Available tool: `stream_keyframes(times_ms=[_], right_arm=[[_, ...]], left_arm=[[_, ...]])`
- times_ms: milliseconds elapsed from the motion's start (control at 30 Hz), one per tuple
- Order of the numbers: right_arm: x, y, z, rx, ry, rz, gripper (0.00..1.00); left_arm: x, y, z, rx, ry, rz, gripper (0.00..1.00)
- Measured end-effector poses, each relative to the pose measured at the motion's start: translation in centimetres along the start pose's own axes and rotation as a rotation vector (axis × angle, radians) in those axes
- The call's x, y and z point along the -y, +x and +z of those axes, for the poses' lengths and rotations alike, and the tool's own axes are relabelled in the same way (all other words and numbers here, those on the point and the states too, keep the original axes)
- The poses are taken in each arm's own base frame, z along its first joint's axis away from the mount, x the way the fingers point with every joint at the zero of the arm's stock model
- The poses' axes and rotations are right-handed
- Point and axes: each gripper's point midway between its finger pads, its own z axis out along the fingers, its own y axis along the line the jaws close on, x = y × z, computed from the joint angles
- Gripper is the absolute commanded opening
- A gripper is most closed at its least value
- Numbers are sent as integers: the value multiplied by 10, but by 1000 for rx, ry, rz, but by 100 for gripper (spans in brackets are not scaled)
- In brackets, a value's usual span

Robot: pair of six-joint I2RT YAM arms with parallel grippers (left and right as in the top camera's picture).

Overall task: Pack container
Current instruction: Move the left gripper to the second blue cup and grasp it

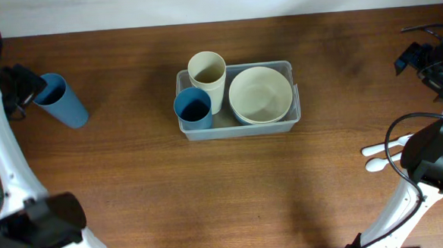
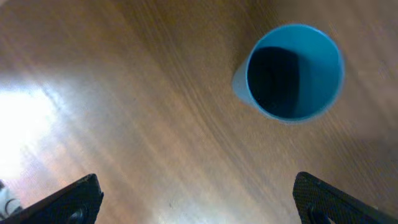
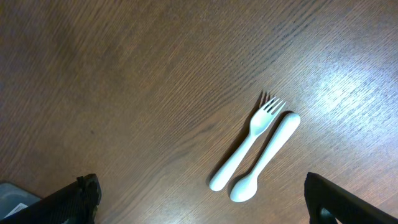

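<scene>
Next, my left gripper grabs the standing blue cup by the nearest side of its rim, so its base stays free to nest inside the container's blue cup.
The clear plastic container (image 1: pixel 181 82) stands at the table's middle and holds a cream cup (image 1: pixel 206 70), a blue cup (image 1: pixel 193 109) and a cream bowl (image 1: pixel 260 94). A corner of the container shows in the right wrist view (image 3: pixel 12 196). Another blue cup (image 1: pixel 59 99) (image 2: pixel 293 71) stands upright at the far left, beside my left gripper (image 2: pixel 199 202), which is open and empty above the table. My right gripper (image 3: pixel 202 199) is open and empty above a white fork (image 3: pixel 247 142) (image 1: pixel 384 146) and a white spoon (image 3: pixel 266 155) (image 1: pixel 381 163) lying on the table.
The wooden table (image 1: pixel 133 182) has a pale wall strip along its far edge. My arms' white links run down both sides of the overhead view.
</scene>
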Motion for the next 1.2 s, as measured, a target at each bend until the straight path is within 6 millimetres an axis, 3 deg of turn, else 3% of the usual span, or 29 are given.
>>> stream_keyframes(times_ms=[167, 400, 633, 1200], right_arm=[[0, 0, 0, 0, 0, 0, 99], [0, 0, 0, 0, 0, 0, 99], [0, 0, 0, 0, 0, 0, 99], [0, 0, 0, 0, 0, 1, 99]], left_arm=[[15, -6, 40, -72, 33, -32, 100], [14, -7, 69, -156, 65, -80, 100], [17, 3, 102, -244, 34, -74, 100], [16, 17, 136, -332, -18, -62, 100]])
